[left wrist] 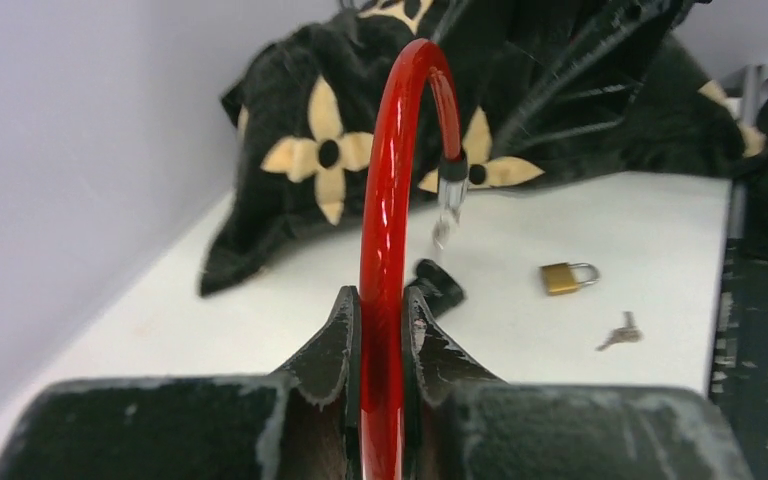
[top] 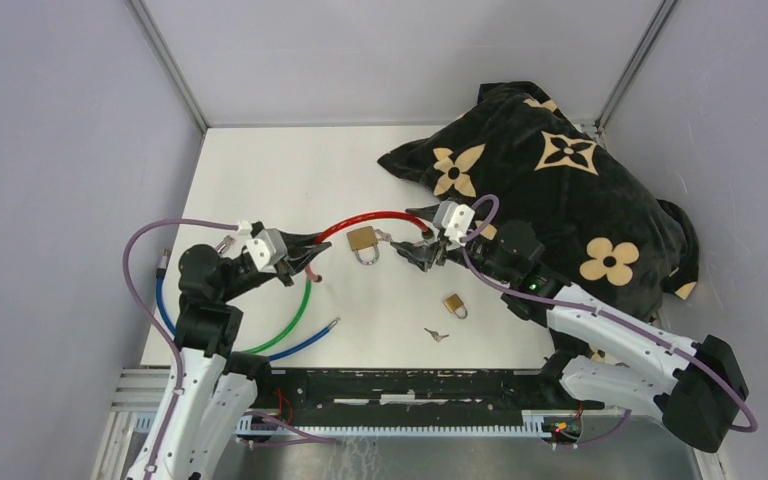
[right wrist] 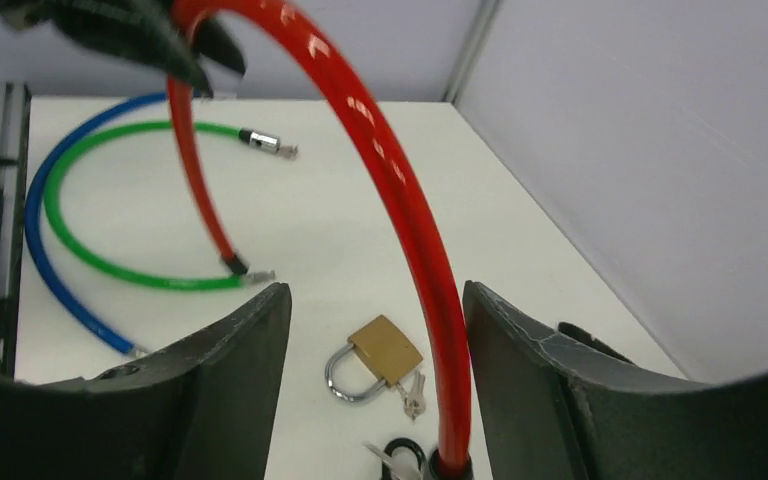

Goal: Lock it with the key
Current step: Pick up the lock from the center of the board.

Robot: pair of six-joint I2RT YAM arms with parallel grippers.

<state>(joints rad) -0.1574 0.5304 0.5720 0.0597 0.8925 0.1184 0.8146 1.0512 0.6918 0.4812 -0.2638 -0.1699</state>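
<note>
My right gripper will pinch the red cable (left wrist: 390, 180) just above its black end collar. That end of the cable will stay free to join and lock.
A red cable lock (top: 370, 217) arches above the table between both grippers. My left gripper (top: 305, 255) is shut on one leg of it; in the left wrist view the fingers (left wrist: 345, 335) pinch the red cable (left wrist: 390, 180). My right gripper (top: 422, 245) is open around the other leg, and the red cable (right wrist: 400, 190) passes between its spread fingers, close to the right finger (right wrist: 520, 350). At the bottom edge its black end collar (right wrist: 450, 465) sits next to a key (right wrist: 395, 460). A brass padlock (right wrist: 385, 350) with keys hanging from it lies on the table below.
A small brass padlock (top: 454, 304) and loose keys (top: 436, 335) lie near the front. Green cable (top: 290, 320) and blue cable (top: 305, 343) curve by the left arm. A black flowered cushion (top: 560, 190) fills the back right. Walls enclose the table.
</note>
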